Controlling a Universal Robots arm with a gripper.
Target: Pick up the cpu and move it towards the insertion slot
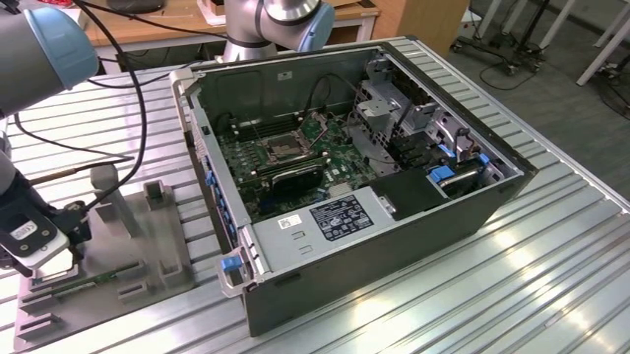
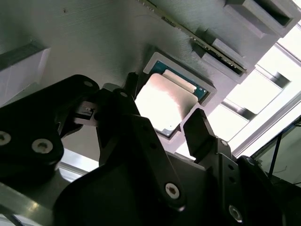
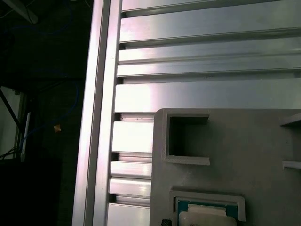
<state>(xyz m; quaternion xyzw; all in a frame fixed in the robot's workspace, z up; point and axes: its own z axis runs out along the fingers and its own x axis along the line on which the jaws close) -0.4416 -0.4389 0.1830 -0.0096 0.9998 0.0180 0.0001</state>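
The holder's raised side [image 3: 207,195] hugs the chip's corners. My gripper grabs the chip by its opposite side edges next, where the holder's side stops.
The cpu [image 2: 162,101], a thin square chip with a silvery top and a green rim, lies flat in a square recess of the grey holder plate [image 2: 94,37]. My gripper [image 2: 164,106] hangs right over it, open, one black finger [image 2: 200,127] at each of two opposite sides. The chip's edge [image 3: 204,217] also shows in the first wrist view. In the exterior view my gripper [image 1: 41,254] is low over the holder plate [image 1: 147,243] at the exterior view's left and covers the chip. The insertion slot [image 1: 283,150] sits on the green board inside the open computer case [image 1: 394,221].
A narrow green circuit strip [image 1: 94,282] lies on the holder plate beside my gripper. Upright grey posts [image 1: 156,193] stand on that plate. The case wall [image 1: 212,184] rises between plate and slot. Black cables [image 1: 138,96] hang over the ribbed metal table [image 1: 512,280].
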